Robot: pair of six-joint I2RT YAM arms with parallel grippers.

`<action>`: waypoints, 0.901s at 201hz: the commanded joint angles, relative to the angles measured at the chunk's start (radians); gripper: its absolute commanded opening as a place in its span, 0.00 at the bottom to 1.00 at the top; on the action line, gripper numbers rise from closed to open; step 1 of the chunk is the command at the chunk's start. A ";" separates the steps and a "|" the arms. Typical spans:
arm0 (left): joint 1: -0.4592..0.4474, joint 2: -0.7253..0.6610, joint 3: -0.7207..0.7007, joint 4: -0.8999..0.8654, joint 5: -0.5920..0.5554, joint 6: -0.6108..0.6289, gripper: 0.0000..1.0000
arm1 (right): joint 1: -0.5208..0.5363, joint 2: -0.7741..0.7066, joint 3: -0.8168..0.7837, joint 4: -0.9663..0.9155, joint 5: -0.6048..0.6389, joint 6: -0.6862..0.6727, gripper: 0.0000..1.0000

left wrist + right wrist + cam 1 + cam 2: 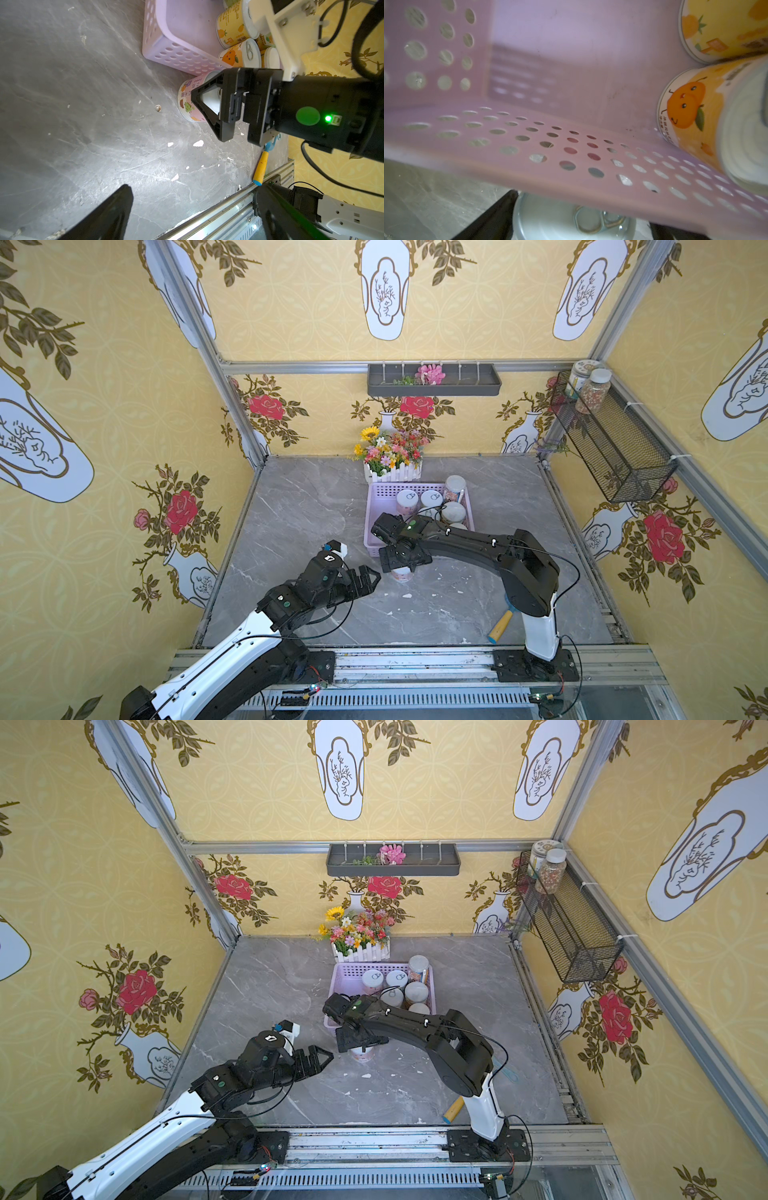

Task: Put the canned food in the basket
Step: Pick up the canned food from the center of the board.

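I should close my right gripper on the can now. My finger reaches below the can's silver top, level with its pink label (401, 573) (574, 220).
A pink-labelled can (402, 574) (362, 1053) (188, 101) with a silver pull-tab top (571, 220) stands upright on the table, just outside the near wall of the lavender basket (374, 510) (338, 982) (166, 52) (529, 135). My right gripper (405, 560) (361, 1038) (209, 99) (576, 226) is over this can, open, one finger on each side, with a gap showing on one side. Several cans (432, 498) (239, 54) (685, 108) stand in the basket's right half. My left gripper (365, 578) (322, 1058) (193, 207) hangs open and empty left of the can.
A white fence planter of flowers (392, 466) stands behind the basket. A yellow-handled tool (500, 624) (259, 170) lies by the right arm's base. White crumbs dot the table (291, 510). A black wire basket (615, 448) with two jars and a grey tray (434, 387) hang on the walls.
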 commanded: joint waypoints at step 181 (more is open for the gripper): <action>0.001 0.024 -0.001 0.025 0.009 0.015 0.99 | 0.011 -0.005 0.011 -0.029 -0.024 -0.021 0.70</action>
